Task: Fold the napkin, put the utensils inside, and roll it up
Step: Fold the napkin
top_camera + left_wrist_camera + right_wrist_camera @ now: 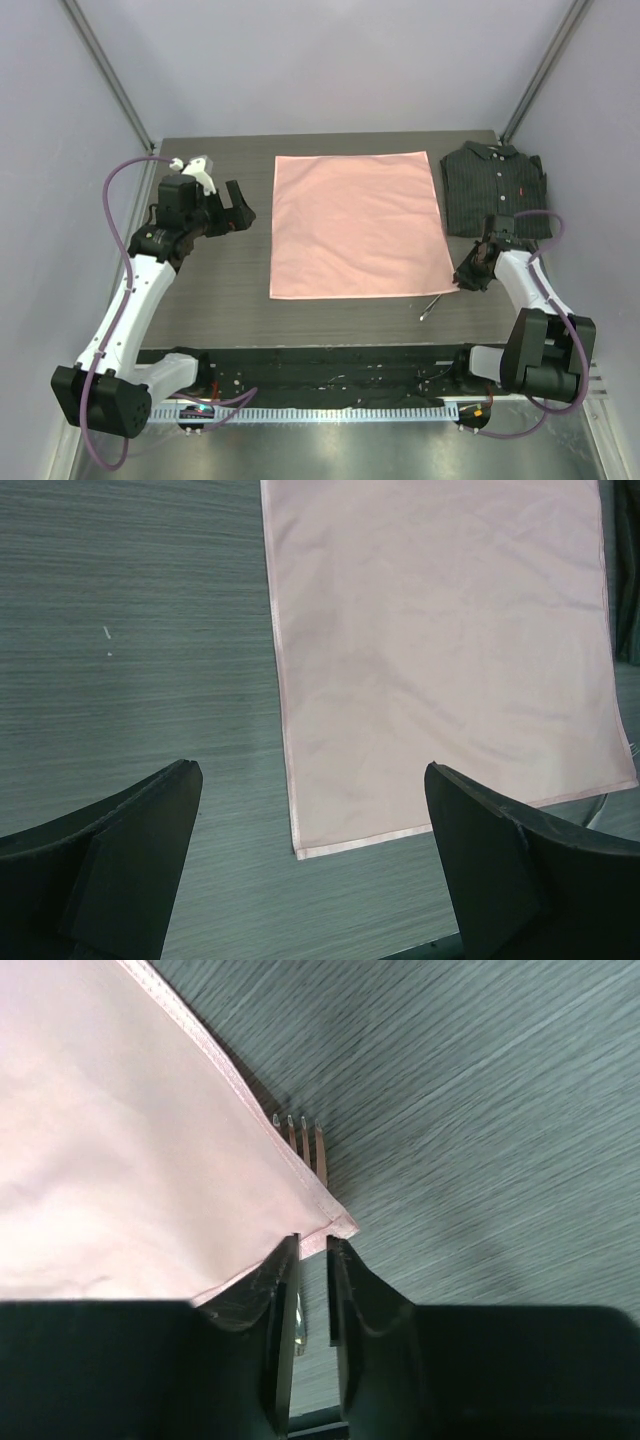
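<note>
My right gripper grabs the napkin (358, 224) at its near corner over the fork next, to fold that corner diagonally onto the opposite corner.
The salmon-pink napkin (358, 224) lies flat and spread on the dark table; it also shows in the left wrist view (440, 650) and the right wrist view (130, 1140). The small silver fork (430, 306) lies at the napkin's near right corner. Its tines (300, 1132) stick out from under the cloth's edge. My right gripper (470, 276) is low at that corner (312, 1245), its jaws only a narrow slit apart with the corner's hem at the tips, and no cloth visibly pinched. My left gripper (238, 210) is wide open and empty, left of the napkin (310, 780).
A dark pinstriped folded shirt (495, 187) lies at the back right, beside the napkin's right edge. Grey walls enclose the table on three sides. A black strip (330, 365) runs along the near edge between the arm bases.
</note>
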Robot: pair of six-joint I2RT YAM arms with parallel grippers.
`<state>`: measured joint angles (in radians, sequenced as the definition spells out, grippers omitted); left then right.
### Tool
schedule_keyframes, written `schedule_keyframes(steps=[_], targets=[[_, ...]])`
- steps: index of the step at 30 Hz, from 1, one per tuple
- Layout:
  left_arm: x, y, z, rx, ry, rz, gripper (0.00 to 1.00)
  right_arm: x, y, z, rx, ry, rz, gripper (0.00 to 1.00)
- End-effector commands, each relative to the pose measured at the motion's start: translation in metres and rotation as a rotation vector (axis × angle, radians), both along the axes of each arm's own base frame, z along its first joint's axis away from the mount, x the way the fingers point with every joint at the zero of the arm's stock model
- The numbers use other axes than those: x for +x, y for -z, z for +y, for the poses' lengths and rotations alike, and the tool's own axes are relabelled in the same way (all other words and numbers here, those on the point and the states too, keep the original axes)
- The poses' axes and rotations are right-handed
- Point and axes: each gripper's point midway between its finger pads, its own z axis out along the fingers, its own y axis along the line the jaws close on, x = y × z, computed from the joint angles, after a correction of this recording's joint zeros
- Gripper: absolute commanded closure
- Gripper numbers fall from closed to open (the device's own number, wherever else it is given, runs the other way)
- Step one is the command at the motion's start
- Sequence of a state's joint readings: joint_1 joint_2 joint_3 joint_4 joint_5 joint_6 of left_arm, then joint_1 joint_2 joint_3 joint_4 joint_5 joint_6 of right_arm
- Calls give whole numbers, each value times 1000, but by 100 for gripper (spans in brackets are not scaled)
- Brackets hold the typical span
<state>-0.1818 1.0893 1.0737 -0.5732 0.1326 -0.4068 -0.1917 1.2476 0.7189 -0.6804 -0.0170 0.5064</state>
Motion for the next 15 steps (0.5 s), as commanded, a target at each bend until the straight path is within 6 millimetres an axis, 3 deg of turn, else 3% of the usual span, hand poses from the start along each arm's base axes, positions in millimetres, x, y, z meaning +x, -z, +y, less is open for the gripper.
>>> schedule_keyframes(steps=[1, 4, 6, 15], targets=[[4, -8, -2, -7, 14, -39, 0, 10, -14, -4, -19, 9, -48, 69], [4, -7, -2, -8, 15, -37, 0, 6, -3, -2, -7, 13, -8, 60], [4, -9, -2, -8, 14, -42, 0, 2, 6, -1, 2, 14, 18, 60], [3, -8, -1, -7, 14, -40, 0, 8, 11, -3, -8, 16, -3, 57]])
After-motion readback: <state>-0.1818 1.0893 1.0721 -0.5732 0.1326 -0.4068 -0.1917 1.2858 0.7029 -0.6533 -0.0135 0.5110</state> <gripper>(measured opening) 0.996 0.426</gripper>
